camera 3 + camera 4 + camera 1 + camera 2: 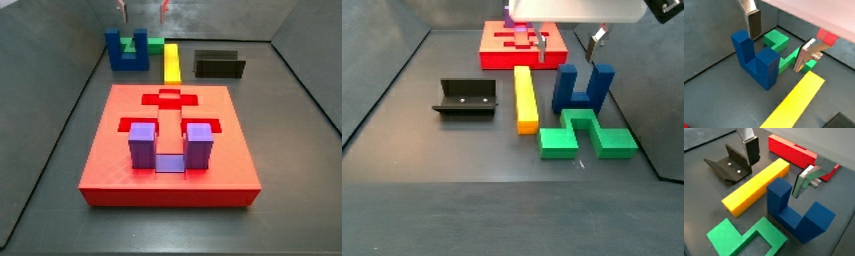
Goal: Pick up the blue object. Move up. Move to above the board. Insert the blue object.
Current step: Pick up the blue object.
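My gripper grips the blue U-shaped block by its prong (140, 43) (768, 59) beside the yellow bar next, to insert the block into the red board.
The blue object (754, 60) is a dark blue U-shaped block that stands upright on the floor, prongs up; it shows in both wrist views (794, 210) and both side views (127, 50) (583, 88). My gripper (781, 40) (777, 165) is open and empty. It hangs above and slightly beyond the blue object, touching nothing; it also shows in a side view (565, 45). The board (167, 140) (523, 45) is a large red slab with a purple U-shaped block (167, 145) seated in one recess. Its edge shows in a wrist view (791, 150).
A green block (777, 47) (587, 135) lies right beside the blue object. A yellow bar (757, 185) (525, 100) lies between the blue object and the fixture (729, 167) (469, 97). Grey walls enclose the floor.
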You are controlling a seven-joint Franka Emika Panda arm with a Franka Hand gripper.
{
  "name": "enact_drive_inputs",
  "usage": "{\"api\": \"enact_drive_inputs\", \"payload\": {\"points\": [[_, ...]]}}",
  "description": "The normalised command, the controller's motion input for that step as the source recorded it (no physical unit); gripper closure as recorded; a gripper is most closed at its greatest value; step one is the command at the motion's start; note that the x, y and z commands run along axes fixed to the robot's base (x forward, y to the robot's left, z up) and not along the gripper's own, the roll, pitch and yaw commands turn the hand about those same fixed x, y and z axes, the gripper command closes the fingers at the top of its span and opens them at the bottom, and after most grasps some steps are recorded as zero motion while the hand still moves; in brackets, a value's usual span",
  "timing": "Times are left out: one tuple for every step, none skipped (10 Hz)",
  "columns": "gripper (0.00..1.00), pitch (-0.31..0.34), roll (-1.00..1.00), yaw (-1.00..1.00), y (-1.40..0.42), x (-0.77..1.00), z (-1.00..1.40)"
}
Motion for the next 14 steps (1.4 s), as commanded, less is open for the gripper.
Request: {"api": "enact_drive_inputs", "payload": {"points": [[0.00, -0.053, 0.04, 0.00, -0.01, -0.06, -0.24], [0.00, -0.049, 0.05, 0.00, 0.00, -0.09, -0.28], [0.00, -0.031, 0.07, 0.00, -0.01, -0.09, -0.33], [0.00, -0.027, 0.07, 0.01, -0.01, -0.09, -0.32], [0.00, -0.027, 0.07, 0.01, -0.01, -0.07, -0.33], [0.00, -0.027, 0.08, 0.01, -0.01, -0.05, -0.32], [0.00, -0.033, 0.08, 0.01, -0.01, -0.01, -0.32], [0.00, -0.030, 0.08, 0.00, -0.01, 0.00, -0.32], [0.00, -0.019, 0.06, 0.01, -0.01, 0.00, -0.21], [0.00, 0.000, 0.00, 0.00, 0.01, 0.02, -0.02], [0.00, 0.130, -0.04, -0.09, 0.12, 0.24, 0.00], [0.00, 0.130, 0.00, 0.00, 0.00, 0.09, 0.00], [1.00, 0.000, 0.00, 0.00, 0.00, 0.00, 0.00], [1.00, 0.000, 0.00, 0.00, 0.00, 0.00, 0.00]]}}
